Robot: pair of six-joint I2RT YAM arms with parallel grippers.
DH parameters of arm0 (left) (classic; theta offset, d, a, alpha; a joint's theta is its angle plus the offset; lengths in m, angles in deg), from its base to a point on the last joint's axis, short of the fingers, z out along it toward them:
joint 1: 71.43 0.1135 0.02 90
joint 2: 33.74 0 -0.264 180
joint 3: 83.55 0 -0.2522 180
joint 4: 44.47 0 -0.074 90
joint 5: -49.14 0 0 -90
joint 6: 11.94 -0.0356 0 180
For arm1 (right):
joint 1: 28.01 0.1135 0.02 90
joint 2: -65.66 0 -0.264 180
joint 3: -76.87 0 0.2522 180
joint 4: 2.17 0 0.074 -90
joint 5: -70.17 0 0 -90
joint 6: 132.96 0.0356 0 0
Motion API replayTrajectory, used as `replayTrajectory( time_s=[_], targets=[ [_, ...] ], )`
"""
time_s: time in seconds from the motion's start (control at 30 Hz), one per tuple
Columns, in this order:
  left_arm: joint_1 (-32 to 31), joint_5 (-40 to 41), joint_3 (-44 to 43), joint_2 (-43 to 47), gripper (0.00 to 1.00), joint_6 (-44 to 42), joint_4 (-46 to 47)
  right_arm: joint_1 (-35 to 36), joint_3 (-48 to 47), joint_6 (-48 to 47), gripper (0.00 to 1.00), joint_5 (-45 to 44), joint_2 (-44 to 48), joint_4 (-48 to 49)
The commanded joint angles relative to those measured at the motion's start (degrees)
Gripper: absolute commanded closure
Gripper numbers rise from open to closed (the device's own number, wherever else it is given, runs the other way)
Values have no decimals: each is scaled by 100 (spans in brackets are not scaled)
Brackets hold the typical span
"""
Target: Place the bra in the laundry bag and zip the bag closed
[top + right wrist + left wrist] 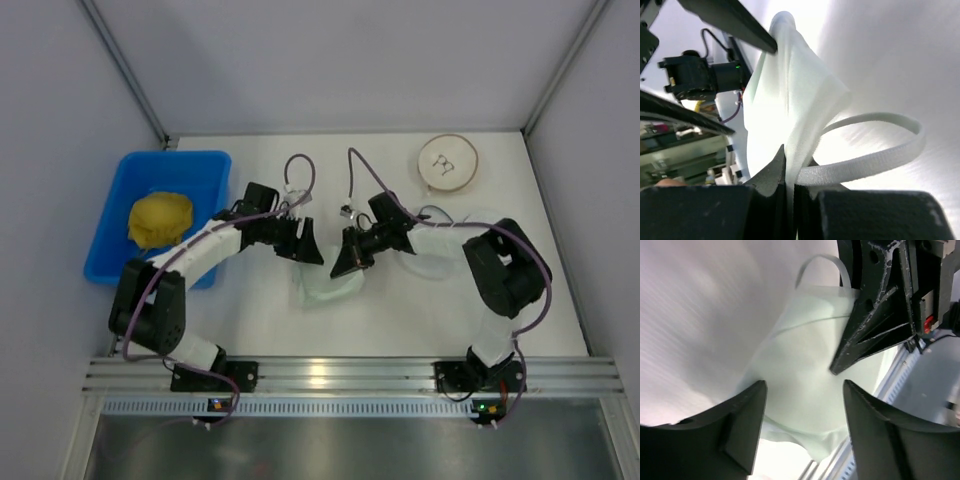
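Next, my left gripper grabs the laundry bag by its rim, keeping the laundry bag's opening open so my right gripper places the bra inside.
The pale mint-green bra (pixel 325 287) hangs and lies crumpled at the table's middle, between both grippers. My right gripper (pixel 345 263) is shut on its edge; in the right wrist view the fabric (pixel 790 100) is pinched between the fingers (pixel 772 172), and a thin strap (pixel 880 150) loops out to the right. My left gripper (pixel 308 252) stands open just left of it; in its wrist view the bra (pixel 800 365) fills the gap between the fingers (pixel 747 415) untouched. The laundry bag (pixel 445 262) shows only faintly, translucent, under my right arm.
A blue bin (pixel 205 170) at the left holds a yellow cloth lump (pixel 160 220). A white disc with a tan rim (pixel 448 163) sits at the back right. Purple cables (pixel 300 170) arc over both wrists. The aluminium rail (pixel 350 375) runs along the near edge.
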Motion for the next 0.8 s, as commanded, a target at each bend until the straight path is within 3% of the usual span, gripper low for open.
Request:
replayTrajectory(
  time_s=[0.0,0.1,0.13,0.17,0.27,0.4,0.53,0.77],
  targets=[
    [55,920,-359,995,25,-261,141,-167,-389,-777,100,118,1009,-363],
    [55,1528,-763,1383,15,-297,88,-369,-468,-1032,100,92,1423,-574],
    [55,1878,-895,1576,5,-323,79,-448,-495,-1129,100,101,1572,-653],
    [55,2073,-1027,1638,2,-306,88,-510,-530,-1365,100,84,1852,-932],
    [55,2731,-1685,1508,2,-17,44,-1026,-671,-1735,100,83,2371,-1277],
    [47,1918,-2380,1043,2,-113,18,-1827,-907,-2043,100,127,2909,-1821],
    [-199,1697,-2759,437,10,108,-9,-2846,-1084,-2586,100,-100,3392,-2436],
    [-1059,1750,-3093,-320,14,511,70,-5261,-189,-2756,100,-575,4534,-1930]
  ],
)
